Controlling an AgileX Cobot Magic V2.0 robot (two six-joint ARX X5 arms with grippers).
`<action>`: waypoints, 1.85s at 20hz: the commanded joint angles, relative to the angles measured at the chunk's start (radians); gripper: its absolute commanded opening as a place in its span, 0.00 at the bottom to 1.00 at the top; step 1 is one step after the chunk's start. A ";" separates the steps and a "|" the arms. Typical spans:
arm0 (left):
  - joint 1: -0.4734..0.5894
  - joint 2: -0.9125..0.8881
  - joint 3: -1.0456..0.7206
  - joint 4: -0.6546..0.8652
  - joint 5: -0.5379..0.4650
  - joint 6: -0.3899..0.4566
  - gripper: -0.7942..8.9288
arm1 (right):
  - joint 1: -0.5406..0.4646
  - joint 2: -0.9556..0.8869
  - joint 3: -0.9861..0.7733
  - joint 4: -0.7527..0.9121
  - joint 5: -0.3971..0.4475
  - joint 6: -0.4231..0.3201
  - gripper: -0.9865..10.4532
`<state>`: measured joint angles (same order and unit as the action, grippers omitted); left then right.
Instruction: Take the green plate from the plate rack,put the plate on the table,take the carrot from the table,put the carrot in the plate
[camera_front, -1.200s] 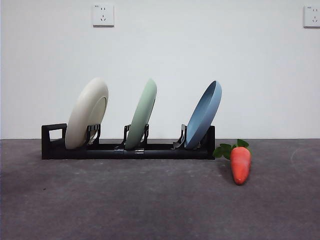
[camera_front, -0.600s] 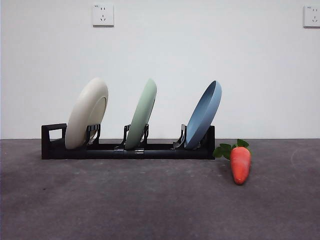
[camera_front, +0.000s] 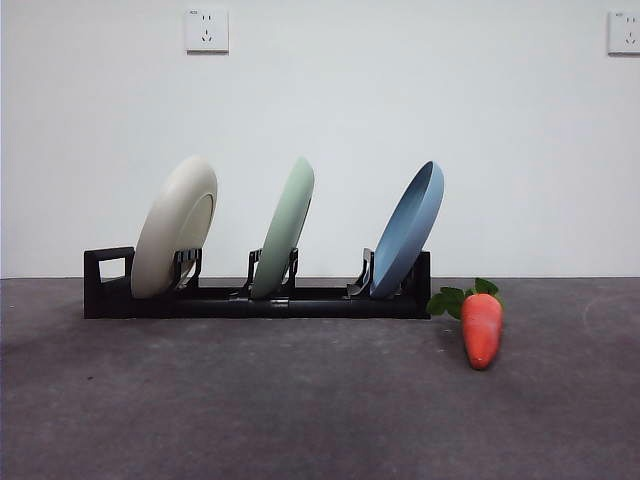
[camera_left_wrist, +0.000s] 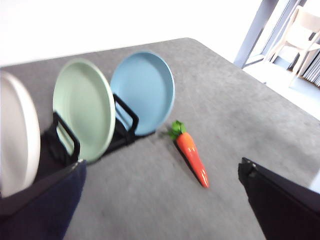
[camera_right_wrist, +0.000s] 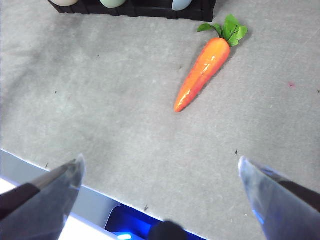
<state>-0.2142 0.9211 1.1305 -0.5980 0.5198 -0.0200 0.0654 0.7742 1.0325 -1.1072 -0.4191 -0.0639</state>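
Observation:
The rack's wires are around the lower part of the green plate, so I should next grab the plate with my left gripper by its bare top rim (camera_front: 302, 168).
The green plate (camera_front: 283, 228) stands on edge in the middle slot of the black plate rack (camera_front: 300, 300) and leans right. It also shows in the left wrist view (camera_left_wrist: 82, 107). The carrot (camera_front: 481, 328) lies on the table (camera_front: 300, 410) just right of the rack, tip toward the camera. My left gripper (camera_left_wrist: 161, 167) is open and empty, apart from the plates, with the carrot (camera_left_wrist: 192, 156) ahead. My right gripper (camera_right_wrist: 161, 161) is open and empty above the table, short of the carrot (camera_right_wrist: 202, 75). Neither gripper shows in the front view.
A cream-white plate (camera_front: 175, 225) stands in the rack's left slot and a blue plate (camera_front: 408, 228) in its right slot. The rack's square loop handle (camera_front: 108, 268) is at its left end. A white wall is behind. The table's near edge (camera_right_wrist: 60, 180) shows under the right gripper.

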 joint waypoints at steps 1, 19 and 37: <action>-0.090 0.150 0.079 0.054 -0.073 -0.006 0.73 | 0.002 0.000 0.003 0.003 0.000 0.006 0.66; -0.257 0.963 0.481 0.357 -0.423 0.050 0.72 | 0.001 0.000 0.003 -0.001 0.002 0.011 0.66; -0.255 1.029 0.481 0.365 -0.379 -0.089 0.07 | 0.001 0.000 0.003 -0.001 0.002 0.011 0.66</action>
<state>-0.4679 1.9446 1.6104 -0.2405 0.1596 -0.0921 0.0654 0.7750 1.0325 -1.1084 -0.4183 -0.0601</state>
